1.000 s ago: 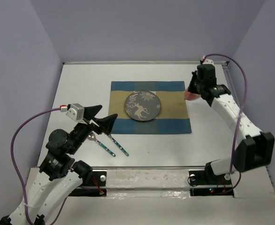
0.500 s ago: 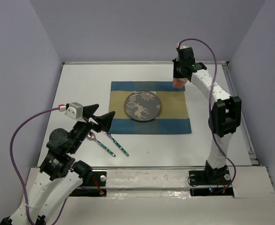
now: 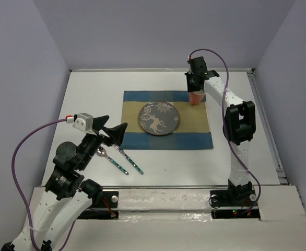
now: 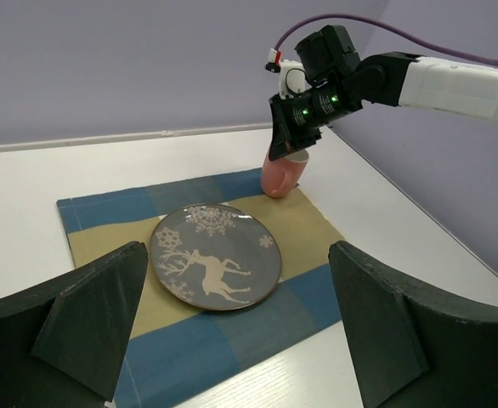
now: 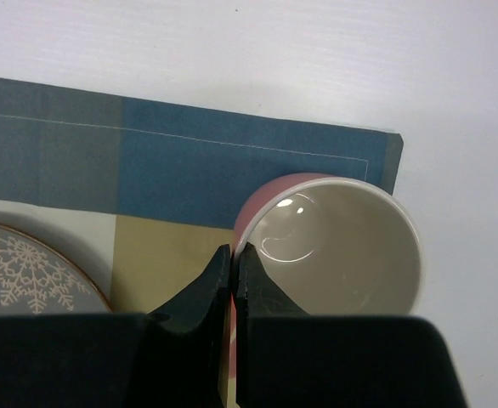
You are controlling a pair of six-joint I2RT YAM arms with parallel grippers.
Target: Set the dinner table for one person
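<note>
I should release the cup (image 3: 195,98) from my right gripper now. The cup is upright over the placemat's flat far corner, so it would stand there.
A pink cup (image 3: 195,98) with a cream inside (image 5: 351,246) is at the far right corner of the blue-and-tan placemat (image 3: 195,137). My right gripper (image 5: 234,255) is shut on its rim, one finger inside and one outside. I cannot tell whether the cup's base touches the cloth. A grey plate with a white reindeer (image 3: 159,118) lies in the middle of the placemat on the white dinner table (image 3: 90,94). My left gripper (image 3: 114,132) hangs open and holds nothing, near the table's front left, above two teal-handled utensils (image 3: 122,163).
Both utensils lie side by side on the bare table just off the placemat's near left corner. In the left wrist view the plate (image 4: 217,266) is straight ahead, with the cup (image 4: 281,177) behind it. Lilac walls close in the table on three sides.
My right arm has swung left, carrying the pink cup from beyond the placemat's right edge to its far right corner. The left arm has barely moved.
</note>
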